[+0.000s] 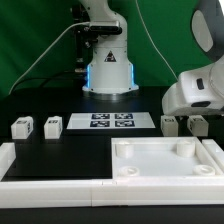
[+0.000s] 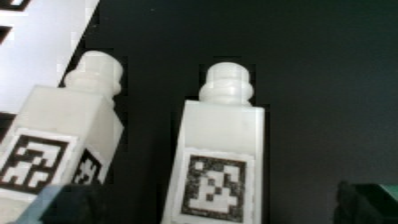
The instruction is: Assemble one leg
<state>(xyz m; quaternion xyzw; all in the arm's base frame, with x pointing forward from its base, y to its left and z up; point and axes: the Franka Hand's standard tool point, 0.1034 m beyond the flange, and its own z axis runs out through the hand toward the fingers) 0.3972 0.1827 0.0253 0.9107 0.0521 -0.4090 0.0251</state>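
Note:
My gripper needs to hold the white leg by its tagged body (image 1: 198, 127) (image 2: 215, 186), so its rounded peg end stays free to go into a corner socket.
In the wrist view two white legs lie side by side on the black table, each with a rounded peg end and a black-and-white tag. One leg (image 2: 222, 140) lies between my open fingers; one fingertip (image 2: 71, 205) shows at each side. The other leg (image 2: 63, 125) lies just outside. My gripper (image 2: 222, 205) is open and low around the leg, not closed on it. In the exterior view the gripper (image 1: 186, 122) hangs over these two legs (image 1: 172, 125) (image 1: 199, 126) at the right. Two more legs (image 1: 21, 127) (image 1: 52, 125) lie at the left.
The marker board (image 1: 110, 121) lies in front of the robot base, and a part of it shows in the wrist view (image 2: 45, 50). The large white tray-like piece with round corner sockets (image 1: 170, 165) lies at the front right. A white rim (image 1: 50, 185) borders the front left.

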